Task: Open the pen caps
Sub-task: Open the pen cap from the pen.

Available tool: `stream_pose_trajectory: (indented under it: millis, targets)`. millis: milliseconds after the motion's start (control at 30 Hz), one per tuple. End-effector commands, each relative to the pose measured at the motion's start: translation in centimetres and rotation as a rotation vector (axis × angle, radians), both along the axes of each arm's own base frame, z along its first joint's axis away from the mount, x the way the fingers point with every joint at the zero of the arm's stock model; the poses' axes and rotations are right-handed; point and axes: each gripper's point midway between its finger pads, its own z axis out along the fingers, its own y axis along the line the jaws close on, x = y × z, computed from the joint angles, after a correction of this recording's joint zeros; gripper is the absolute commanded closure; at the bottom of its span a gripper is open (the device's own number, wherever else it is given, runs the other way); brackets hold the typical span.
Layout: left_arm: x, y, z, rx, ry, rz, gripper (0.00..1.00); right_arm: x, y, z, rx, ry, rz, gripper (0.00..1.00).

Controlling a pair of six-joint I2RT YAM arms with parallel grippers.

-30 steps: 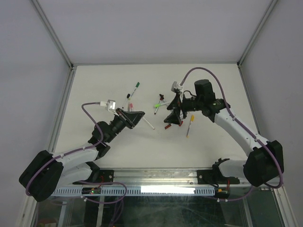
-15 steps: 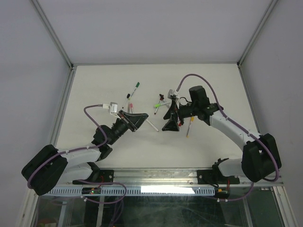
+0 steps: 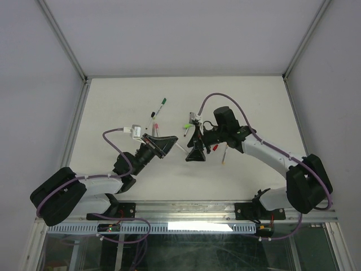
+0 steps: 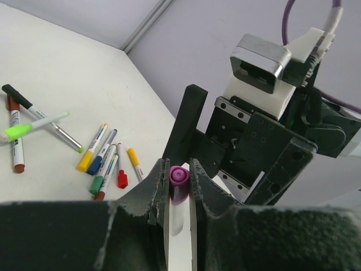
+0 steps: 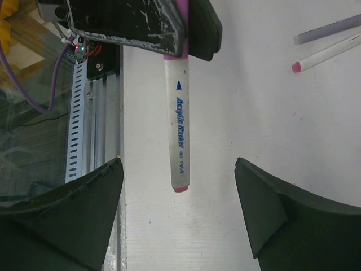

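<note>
The purple cap of the pen is held by my left gripper, so my right gripper should grab the pen's white body near its loose pink end [image 3: 184, 151] [image 5: 180, 163].
My left gripper [image 4: 179, 169] is shut on a pen [image 5: 177, 130] with a white barrel and a purple cap [image 4: 180, 179]; the cap sits between the fingertips. In the top view the left gripper [image 3: 167, 141] holds this pen [image 3: 179, 148] pointing right, toward my right gripper [image 3: 194, 153]. My right gripper [image 5: 177, 169] is open and empty, its two fingers wide apart on either side of the pen's free pink end [image 5: 180, 189], not touching it. The left gripper [image 5: 141, 22] shows at the top of the right wrist view.
Several other pens lie on the white table: a cluster with yellow, blue, green and red ends [image 4: 107, 164], crossed black, green and brown ones [image 4: 34, 121], and two at the right wrist view's upper right [image 5: 327, 53]. The table's front rail [image 5: 84, 113] runs close by.
My right gripper has moved left and nearer, up to the free end of the held pen. My left gripper has shifted slightly right, still shut on the pen.
</note>
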Motion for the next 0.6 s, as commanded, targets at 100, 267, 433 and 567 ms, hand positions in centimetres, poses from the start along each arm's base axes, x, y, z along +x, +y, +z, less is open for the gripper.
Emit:
stream_pose_trajectory:
  millis: [100,267,433,567]
  targets:
    - [-0.1,0.0,2.6,-0.094,-0.048,0.007,1.00,1.9,1.6,-0.5,-0.019,-0.070,-0.095,0.20]
    - [-0.1,-0.4,2.4,-0.110,-0.028,-0.012,1.00,2.5,2.1,0.3,0.015,-0.075,-0.132,0.29]
    - [-0.1,-0.9,2.1,-0.137,0.000,-0.033,1.00,2.1,2.3,1.1,0.055,-0.106,-0.110,0.45]
    - [0.2,-0.9,1.9,-0.151,0.021,-0.024,1.00,1.4,2.4,1.3,0.063,-0.120,-0.072,0.62]
